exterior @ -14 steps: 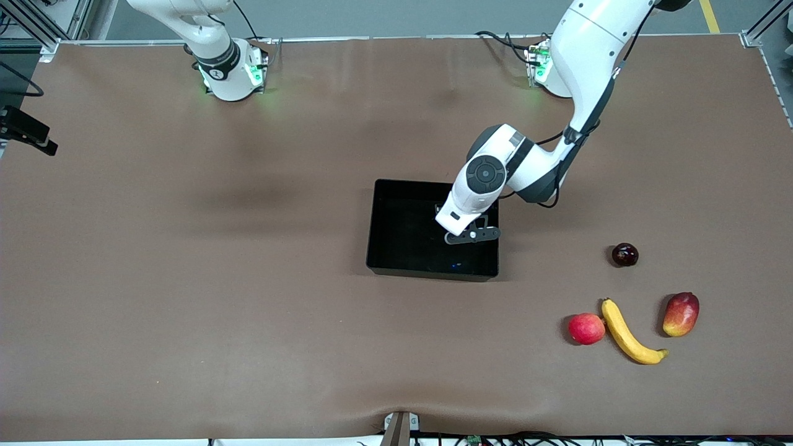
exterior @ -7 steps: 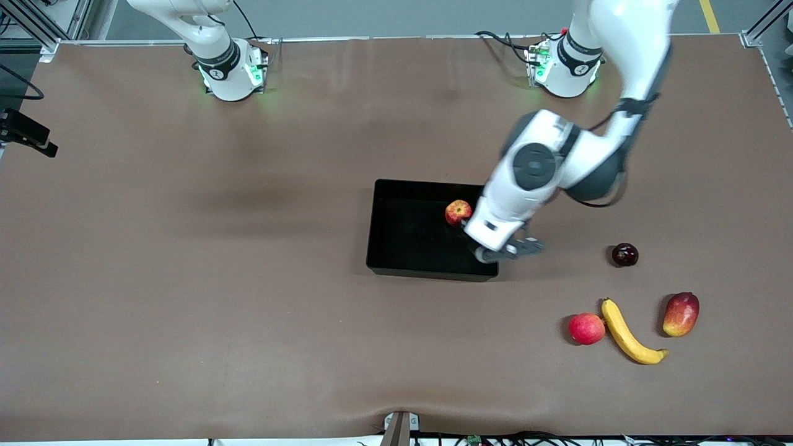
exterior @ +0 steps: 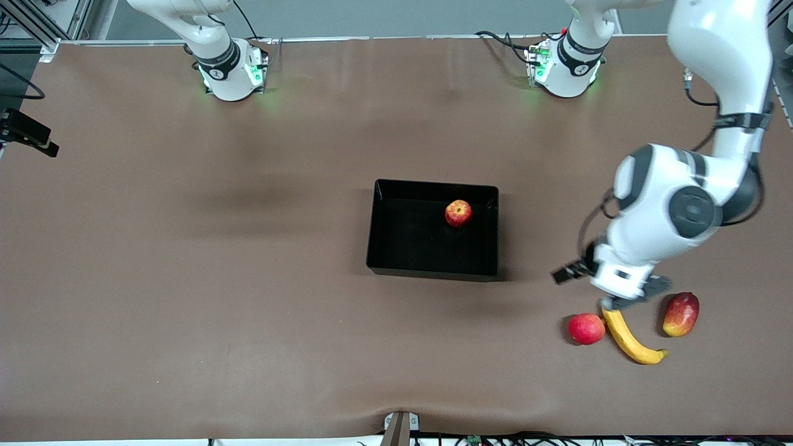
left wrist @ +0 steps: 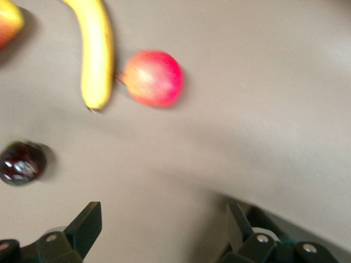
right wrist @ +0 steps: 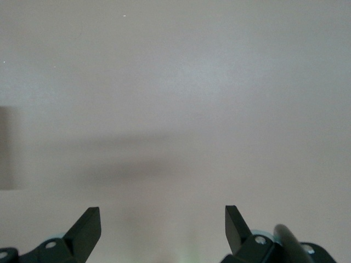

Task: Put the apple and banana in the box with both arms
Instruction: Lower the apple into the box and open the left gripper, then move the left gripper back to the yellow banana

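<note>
The banana (exterior: 629, 339) should be grabbed next by the middle of its curved body with my left gripper. It then goes in the black box (exterior: 409, 241) with the apple.
The apple (exterior: 458, 213) lies in the black box (exterior: 409, 241), near the wall toward the left arm's end. The banana (exterior: 629, 339) lies on the table toward the left arm's end, and also shows in the left wrist view (left wrist: 96, 55). My left gripper (exterior: 612, 296) hangs open and empty over the table, by the banana's end that is farther from the front camera; its wrist view (left wrist: 162, 227) shows bare table between the fingers. My right gripper (right wrist: 163, 227) is open and empty over bare table, partly in the front view, at its left edge.
A pinkish-red round fruit (exterior: 586, 328) touches the banana's side toward the box. A red-yellow mango (exterior: 681, 314) lies on the banana's opposite flank. A dark plum (left wrist: 21, 163) shows only in the left wrist view; the left arm hides it in the front view.
The left gripper left the apple in the box, then swung from the box toward the left arm's end, to above the banana. The right arm has not moved.
</note>
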Tool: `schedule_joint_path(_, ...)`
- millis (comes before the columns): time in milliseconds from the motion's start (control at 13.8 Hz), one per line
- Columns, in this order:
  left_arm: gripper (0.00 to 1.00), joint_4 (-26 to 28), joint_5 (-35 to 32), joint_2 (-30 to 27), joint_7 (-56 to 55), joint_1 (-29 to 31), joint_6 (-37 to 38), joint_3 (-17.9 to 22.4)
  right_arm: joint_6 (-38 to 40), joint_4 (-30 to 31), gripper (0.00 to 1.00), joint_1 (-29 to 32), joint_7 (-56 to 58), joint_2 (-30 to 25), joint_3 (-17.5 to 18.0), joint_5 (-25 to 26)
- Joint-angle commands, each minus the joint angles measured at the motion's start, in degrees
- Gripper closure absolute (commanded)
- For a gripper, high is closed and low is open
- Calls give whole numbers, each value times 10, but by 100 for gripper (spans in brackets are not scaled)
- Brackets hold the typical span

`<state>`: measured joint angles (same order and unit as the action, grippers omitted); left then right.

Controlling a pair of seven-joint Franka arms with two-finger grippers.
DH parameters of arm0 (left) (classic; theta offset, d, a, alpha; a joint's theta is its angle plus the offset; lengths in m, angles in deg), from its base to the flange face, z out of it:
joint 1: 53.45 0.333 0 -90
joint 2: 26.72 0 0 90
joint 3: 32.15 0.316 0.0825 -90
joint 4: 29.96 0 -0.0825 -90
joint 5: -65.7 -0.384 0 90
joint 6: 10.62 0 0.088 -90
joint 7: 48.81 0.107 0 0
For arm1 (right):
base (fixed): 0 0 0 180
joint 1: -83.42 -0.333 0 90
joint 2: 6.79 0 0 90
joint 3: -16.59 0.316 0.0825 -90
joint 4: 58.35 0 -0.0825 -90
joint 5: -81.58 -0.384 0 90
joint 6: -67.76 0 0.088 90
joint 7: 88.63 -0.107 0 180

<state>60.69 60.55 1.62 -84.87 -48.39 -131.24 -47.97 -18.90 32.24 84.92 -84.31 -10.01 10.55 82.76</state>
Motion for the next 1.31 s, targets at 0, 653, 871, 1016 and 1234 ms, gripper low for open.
schedule_joint_path(0, 0, -64, -7, 56, -2, 40, -5, -7, 10, -14, 0, 6, 8, 6, 4, -7)
schedule_joint_path(653, 0, -122, -6, 196, 1, 67, -235, 51, 15, -13, 0, 14, 8, 6, 3, -20)
schedule_joint_path(871, 0, -123, -6, 223, -9, 68, -275, 56, 15, -13, 0, 14, 8, 6, 3, -20)
schedule_joint_path(1016, 2, -123, -5, 228, -6, 70, -275, 56, 16, -13, 0, 13, 8, 6, 3, -20)
schedule_joint_path(1234, 7, -123, -4, 241, -8, 69, -278, 56, 16, -13, 0, 16, 8, 6, 3, -20)
